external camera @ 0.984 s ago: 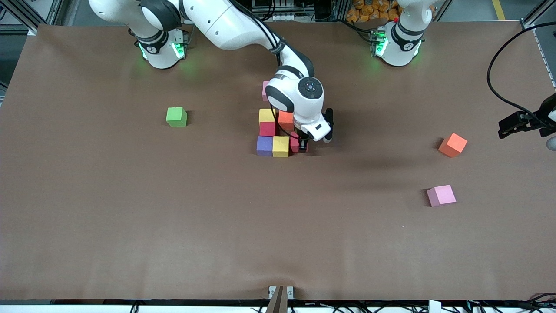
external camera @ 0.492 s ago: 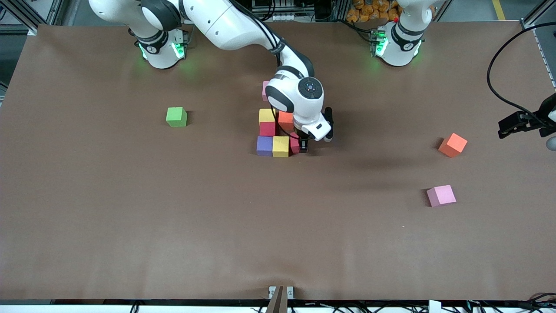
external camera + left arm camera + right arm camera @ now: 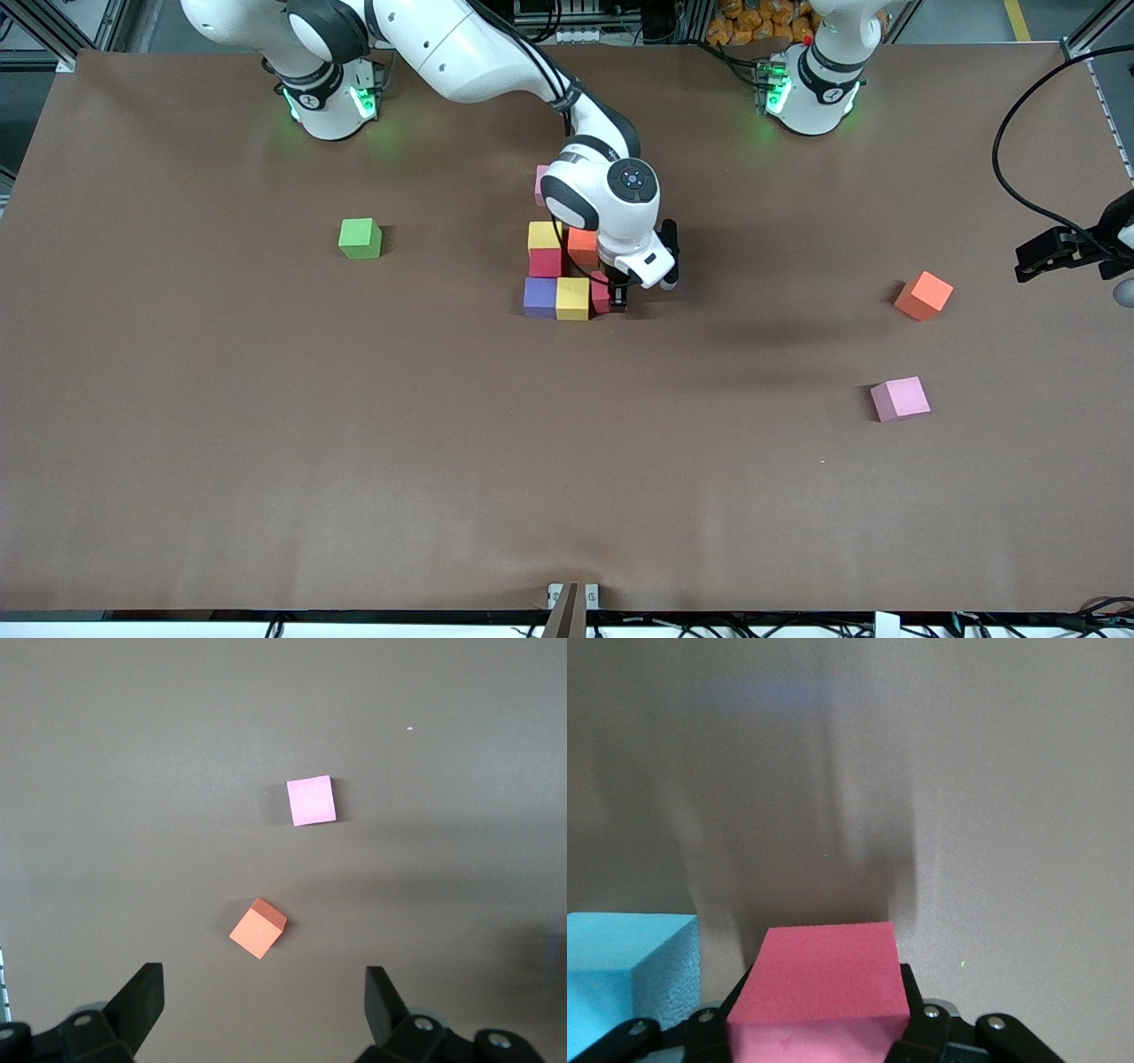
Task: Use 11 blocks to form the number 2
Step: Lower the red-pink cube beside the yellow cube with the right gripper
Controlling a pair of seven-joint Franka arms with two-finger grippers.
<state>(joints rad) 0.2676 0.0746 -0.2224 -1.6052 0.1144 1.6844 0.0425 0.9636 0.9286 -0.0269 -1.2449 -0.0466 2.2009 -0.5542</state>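
The red block's lower edge (image 3: 601,310) sits on the tabletop, so I need to open my right gripper, and the block would stay beside the yellow block.
The number 2 is a tight cluster of blocks mid-table, partly hidden under the right arm. I see a pink block (image 3: 539,184), a yellow (image 3: 544,236), an orange (image 3: 582,244), a red (image 3: 545,262), then a row of purple (image 3: 539,297) and yellow (image 3: 572,299). My right gripper (image 3: 611,298) is shut on a red block (image 3: 819,974) at that row's end, beside the yellow one. A light blue block (image 3: 620,966) shows next to it. My left gripper (image 3: 264,1005) hangs open and empty over the left arm's end of the table, above a loose orange block (image 3: 923,295) and a loose pink block (image 3: 900,398).
A green cube (image 3: 360,237) sits alone toward the right arm's end of the table. A black cable (image 3: 1010,177) loops over the table edge near the left gripper. Bare brown table (image 3: 567,461) stretches from the cluster to the front camera.
The right gripper has not moved, and the red block is still beside the yellow block of the nearest row. The left arm has not moved.
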